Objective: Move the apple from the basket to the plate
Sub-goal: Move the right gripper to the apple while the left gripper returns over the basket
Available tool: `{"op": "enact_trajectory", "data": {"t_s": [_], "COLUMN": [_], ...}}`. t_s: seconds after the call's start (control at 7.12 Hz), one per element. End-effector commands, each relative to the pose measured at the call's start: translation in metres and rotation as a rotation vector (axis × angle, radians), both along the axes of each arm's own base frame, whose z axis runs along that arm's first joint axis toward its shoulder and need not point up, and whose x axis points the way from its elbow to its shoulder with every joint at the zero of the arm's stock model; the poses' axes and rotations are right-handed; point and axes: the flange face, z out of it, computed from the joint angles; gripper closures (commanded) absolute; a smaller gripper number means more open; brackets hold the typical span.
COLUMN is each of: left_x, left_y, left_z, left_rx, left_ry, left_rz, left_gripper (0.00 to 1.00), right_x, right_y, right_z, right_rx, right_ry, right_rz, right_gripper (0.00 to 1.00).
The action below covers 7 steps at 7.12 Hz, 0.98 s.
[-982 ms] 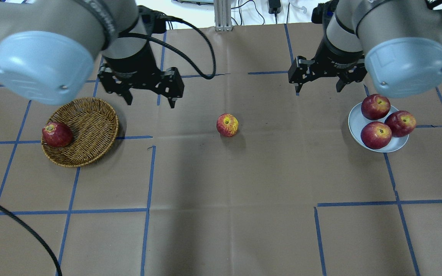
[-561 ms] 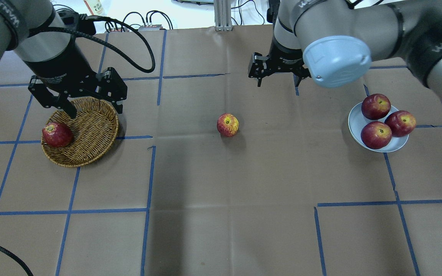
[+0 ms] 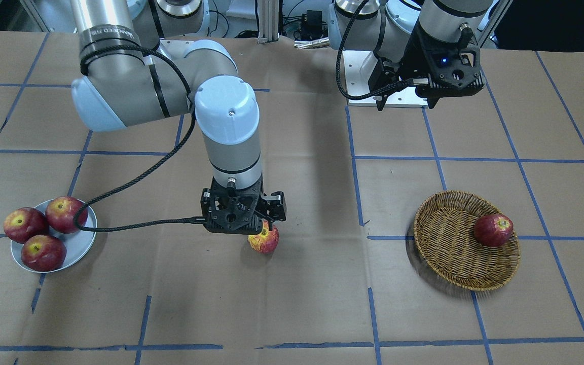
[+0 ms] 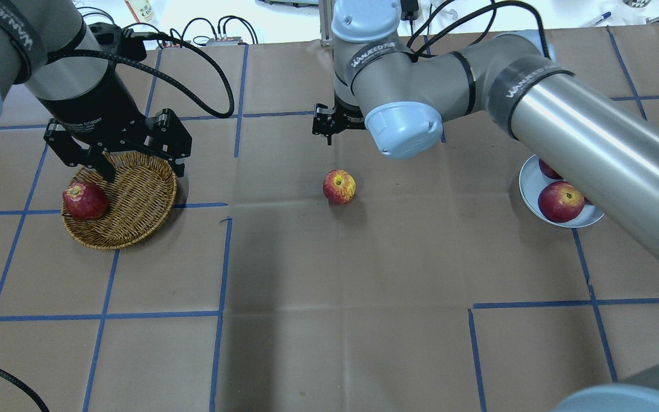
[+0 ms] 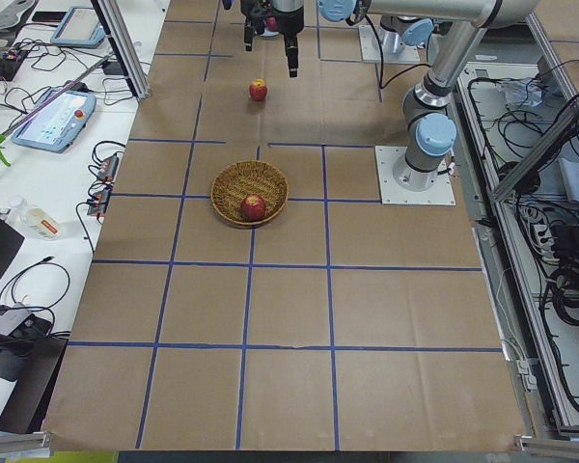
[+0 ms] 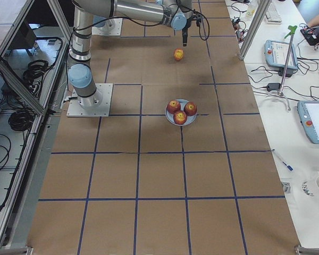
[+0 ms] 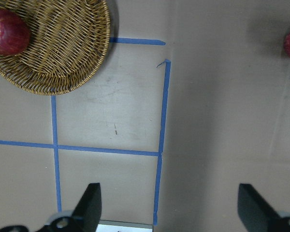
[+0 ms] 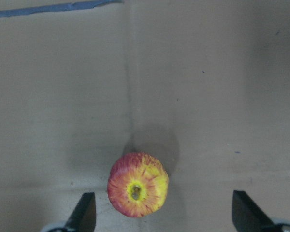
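Note:
My right gripper grabs the streaky red-and-yellow apple around its rounded sides next, to transfer the fruit to the plate (image 3: 78, 242).
The streaky red-and-yellow apple (image 4: 339, 186) lies on the bare table centre, outside the basket; it also shows in the front view (image 3: 265, 240) and the right wrist view (image 8: 137, 185). My right gripper (image 3: 244, 225) hangs open just above it, and in the right wrist view (image 8: 164, 215) the apple sits between the spread fingers, nearer one. The wicker basket (image 4: 135, 194) is at the left and holds one dark red apple (image 4: 84, 201). My left gripper (image 4: 143, 171) is open and empty, high over the table near its own base, clear of the basket. The pale plate (image 4: 532, 183) is at the right, partly hidden by my right arm.
Three dark red apples (image 3: 43, 252) fill most of the plate (image 3: 78, 242). The right arm's forearm (image 4: 592, 149) stretches across the right half of the table. Blue tape lines mark the brown paper cover. A cable (image 3: 135, 223) trails from the right wrist.
The right arm swung from beside the plate to the table centre, above the streaky apple. The left gripper moved left and then stayed near its own base. No apple moved.

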Motion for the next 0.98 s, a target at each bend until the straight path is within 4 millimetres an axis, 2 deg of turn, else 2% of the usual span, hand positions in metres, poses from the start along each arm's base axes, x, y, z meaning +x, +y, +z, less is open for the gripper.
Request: {"op": "enact_trajectory", "data": {"t_s": [0.0, 0.42, 0.84], "left_x": [-0.001, 0.0, -0.001], "left_y": [-0.002, -0.001, -0.002], "left_z": [0.005, 0.006, 0.006], "left_rx": [-0.015, -0.015, -0.015], "left_ry": [0.003, 0.002, 0.002], "left_rz": [-0.069, -0.069, -0.07], "left_gripper": [0.01, 0.01, 0.01], "right_x": [0.023, 0.013, 0.018], "right_y": [0.004, 0.012, 0.017], "right_z": [-0.054, -0.088, -0.119], "right_rx": [0.0, -0.041, 0.004], "right_ry": [-0.001, 0.039, 0.043], "right_rz": [0.019, 0.094, 0.096], "right_gripper": [0.0, 0.0, 0.0]}}
